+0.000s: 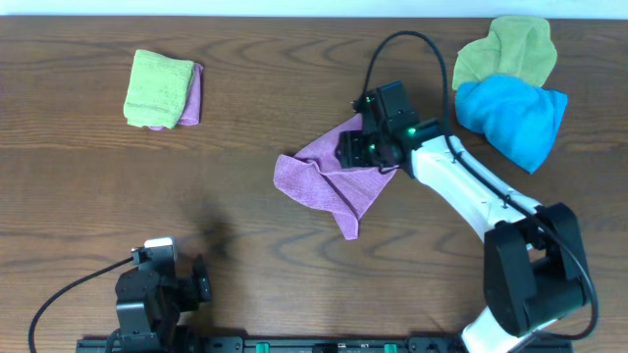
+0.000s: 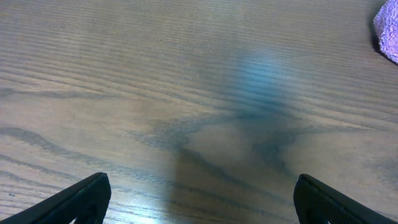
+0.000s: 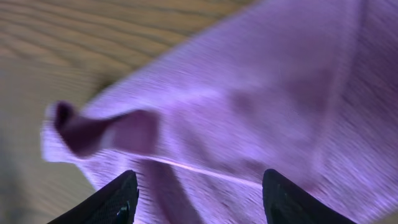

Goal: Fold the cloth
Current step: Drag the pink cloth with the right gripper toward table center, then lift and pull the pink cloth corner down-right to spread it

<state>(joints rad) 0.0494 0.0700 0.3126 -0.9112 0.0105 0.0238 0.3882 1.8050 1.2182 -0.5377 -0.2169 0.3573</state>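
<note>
My right gripper should next take the crumpled purple cloth by its overlapping layer's hemmed edge (image 1: 342, 171) (image 3: 214, 173), so that it can spread the cloth open for folding.
A purple cloth (image 1: 329, 181) lies crumpled near the middle of the wooden table. My right gripper (image 1: 361, 149) is over its upper right part. In the right wrist view the open jaws (image 3: 202, 200) straddle the purple cloth (image 3: 249, 118) just below them, with nothing held between them. A raised fold of the cloth (image 3: 93, 130) shows at the left. My left gripper (image 1: 157, 284) rests near the table's front left edge. Its jaws (image 2: 202, 202) are open over bare wood. A corner of the purple cloth (image 2: 388, 31) shows at the top right of the left wrist view.
A folded stack of a green cloth (image 1: 157, 88) and a purple cloth (image 1: 192, 96) sits at the back left. An unfolded green cloth (image 1: 508, 51) and a blue cloth (image 1: 512, 116) lie bunched at the back right.
</note>
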